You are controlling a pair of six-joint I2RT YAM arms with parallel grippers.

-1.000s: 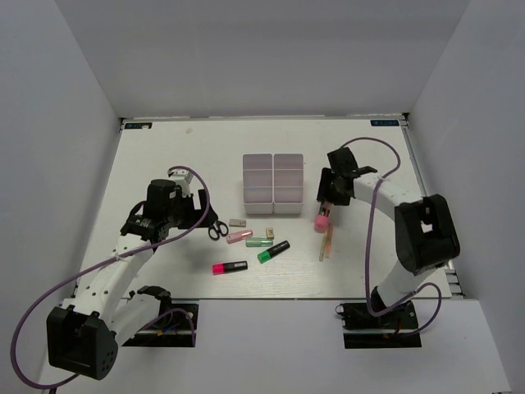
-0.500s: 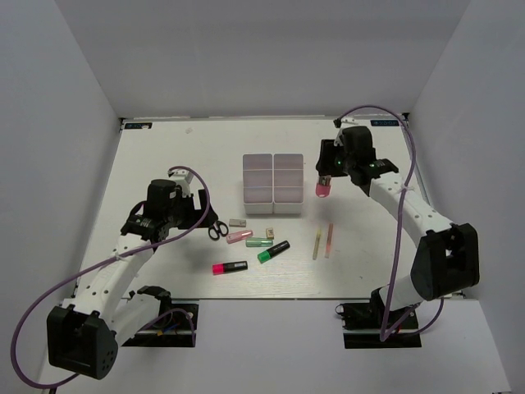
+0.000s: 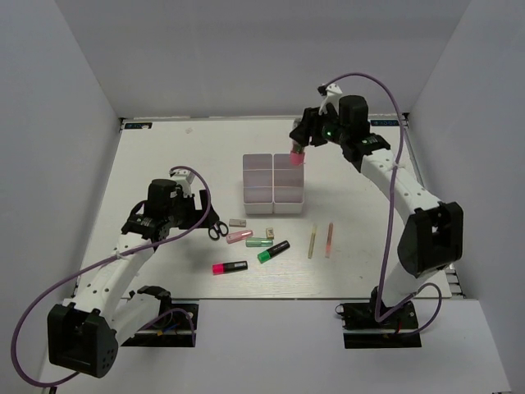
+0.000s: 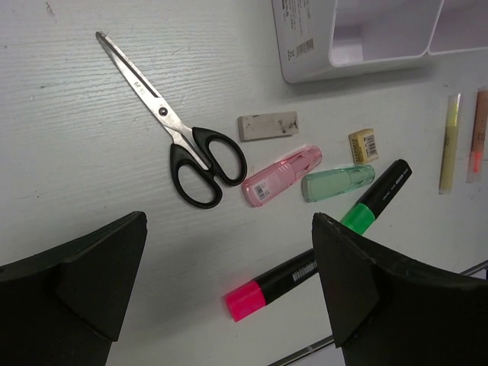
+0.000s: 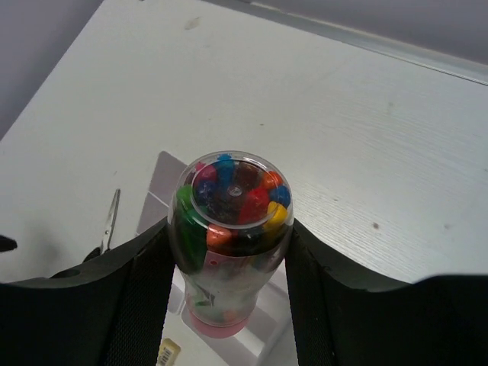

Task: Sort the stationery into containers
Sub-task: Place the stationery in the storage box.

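Observation:
The tilted fat clear tube (image 5: 229, 229) with the pink end is hanging too high above the bins and would drop from there if I opened now, so my right gripper needs to lower the tube about 9 cm and move it about 3 cm to the left before letting go.
My right gripper (image 3: 300, 145) is shut on the fat pink tube (image 5: 229, 229), a clear bottle of coloured bits with a pink cap, and holds it cap down over the far right of the white bins (image 3: 273, 184). The bins also show in the left wrist view (image 4: 366, 38) and the right wrist view (image 5: 267, 343). My left gripper (image 3: 201, 220) is open and empty above the black-handled scissors (image 4: 194, 156). Near it lie a pink highlighter (image 4: 282, 276), a green highlighter (image 4: 377, 200), pink (image 4: 282, 175) and green (image 4: 337, 183) pastel markers and two erasers (image 4: 267, 126). Two thin sticks (image 3: 320, 240) lie to the right.
White walls stand round the table on the left, back and right. The table's near edge (image 3: 271, 297) runs just in front of the highlighters. Purple cables loop off both arms.
My right gripper has lifted the fat pink tube from the table near the two sticks and carried it back and left to above the bins. The left arm has not moved.

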